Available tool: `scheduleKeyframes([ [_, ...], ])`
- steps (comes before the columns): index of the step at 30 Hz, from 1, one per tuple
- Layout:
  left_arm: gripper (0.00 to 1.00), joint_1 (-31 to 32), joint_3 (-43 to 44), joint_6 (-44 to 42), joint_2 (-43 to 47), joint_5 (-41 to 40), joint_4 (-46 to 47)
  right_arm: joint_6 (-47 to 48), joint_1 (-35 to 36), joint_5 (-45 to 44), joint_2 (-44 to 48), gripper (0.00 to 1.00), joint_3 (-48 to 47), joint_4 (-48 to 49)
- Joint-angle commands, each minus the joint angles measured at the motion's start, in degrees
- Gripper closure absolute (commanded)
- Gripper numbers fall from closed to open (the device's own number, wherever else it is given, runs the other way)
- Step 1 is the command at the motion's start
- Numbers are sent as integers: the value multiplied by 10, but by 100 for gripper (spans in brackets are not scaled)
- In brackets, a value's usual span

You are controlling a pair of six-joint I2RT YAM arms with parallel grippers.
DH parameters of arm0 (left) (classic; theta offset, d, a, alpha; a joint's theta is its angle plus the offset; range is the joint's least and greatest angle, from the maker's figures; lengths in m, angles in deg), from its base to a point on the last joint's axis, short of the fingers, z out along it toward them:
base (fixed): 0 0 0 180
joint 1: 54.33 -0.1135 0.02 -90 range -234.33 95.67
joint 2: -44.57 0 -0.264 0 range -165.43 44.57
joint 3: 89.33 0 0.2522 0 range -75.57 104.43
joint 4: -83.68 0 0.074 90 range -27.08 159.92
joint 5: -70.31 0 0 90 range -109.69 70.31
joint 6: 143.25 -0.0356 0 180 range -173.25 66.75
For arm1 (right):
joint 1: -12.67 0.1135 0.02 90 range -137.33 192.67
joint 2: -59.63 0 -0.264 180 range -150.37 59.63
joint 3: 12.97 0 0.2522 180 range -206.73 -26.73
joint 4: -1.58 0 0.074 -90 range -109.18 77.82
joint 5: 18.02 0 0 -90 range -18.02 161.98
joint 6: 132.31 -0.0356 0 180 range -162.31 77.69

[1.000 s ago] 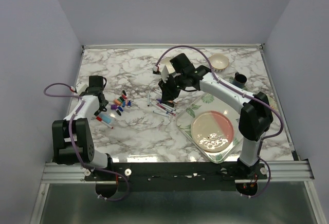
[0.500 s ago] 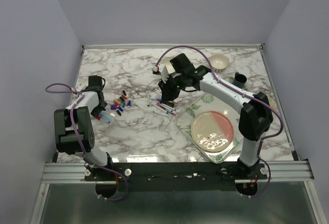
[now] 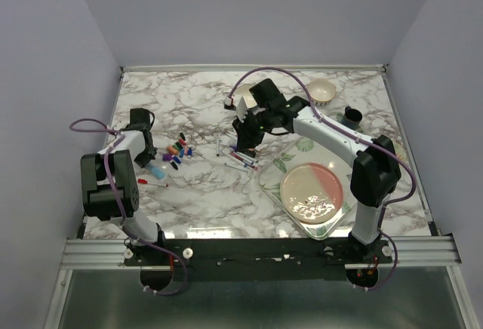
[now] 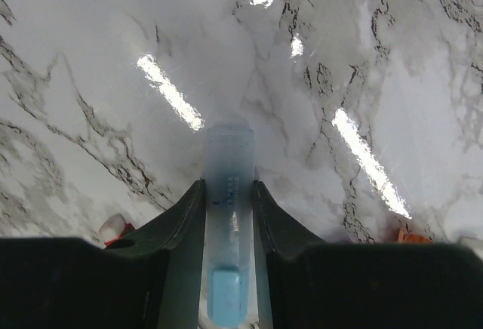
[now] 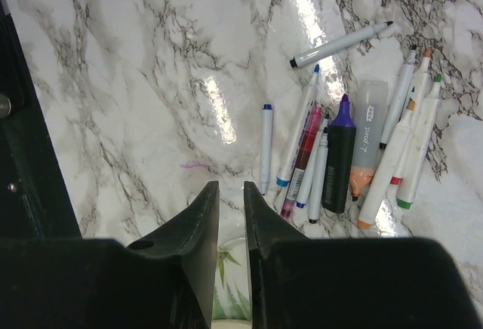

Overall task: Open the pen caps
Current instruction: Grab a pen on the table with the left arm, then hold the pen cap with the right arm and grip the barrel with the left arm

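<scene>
Both fingers of my left gripper touch the sides of the pale blue translucent highlighter [image 3: 154,169] [image 4: 229,198]. The highlighter would come up if I lifted my left gripper now.
My left gripper [image 4: 228,186] is shut on a pale blue translucent highlighter piece [image 4: 229,193], held low over the marble; I cannot tell if it is a cap or a barrel. In the top view the left gripper [image 3: 145,161] is just left of a cluster of small loose coloured pen caps [image 3: 178,150]. My right gripper [image 5: 231,187] hovers empty, its jaws a narrow gap apart, beside a pile of uncapped pens [image 5: 339,155] that includes a black highlighter [image 5: 338,164]. In the top view the right gripper [image 3: 245,144] is above those pens [image 3: 243,160].
A leaf-patterned tray [image 3: 275,186] with a pink and cream plate [image 3: 312,192] lies at the front right. A cream bowl [image 3: 322,90] and a black cup [image 3: 352,116] stand at the back right. A thin red pen [image 3: 147,183] lies by the left gripper.
The left arm's elbow has moved back and slightly right and its wrist has turned, and the jaws have closed on the blue piece. The right arm has not moved.
</scene>
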Motion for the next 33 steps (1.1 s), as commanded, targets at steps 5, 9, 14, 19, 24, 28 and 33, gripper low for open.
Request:
scheduleKeyframes([
  [5,99,-5,-24,-48,61,108,59,11,4,31,25,75,15,-11],
  [9,100,-4,-71,-51,159,182,115,30,5,93,44,76,32,-2],
  [14,100,4,-200,-17,360,311,209,20,5,178,75,75,67,40],
  [19,100,45,-309,69,514,404,334,-54,6,301,86,64,111,102],
  [24,100,129,-339,114,624,345,347,-179,6,342,89,54,146,200],
  [28,100,211,-366,168,664,252,327,-224,14,321,78,49,159,234],
  [33,100,282,-377,231,689,128,289,-210,40,251,76,48,148,212],
])
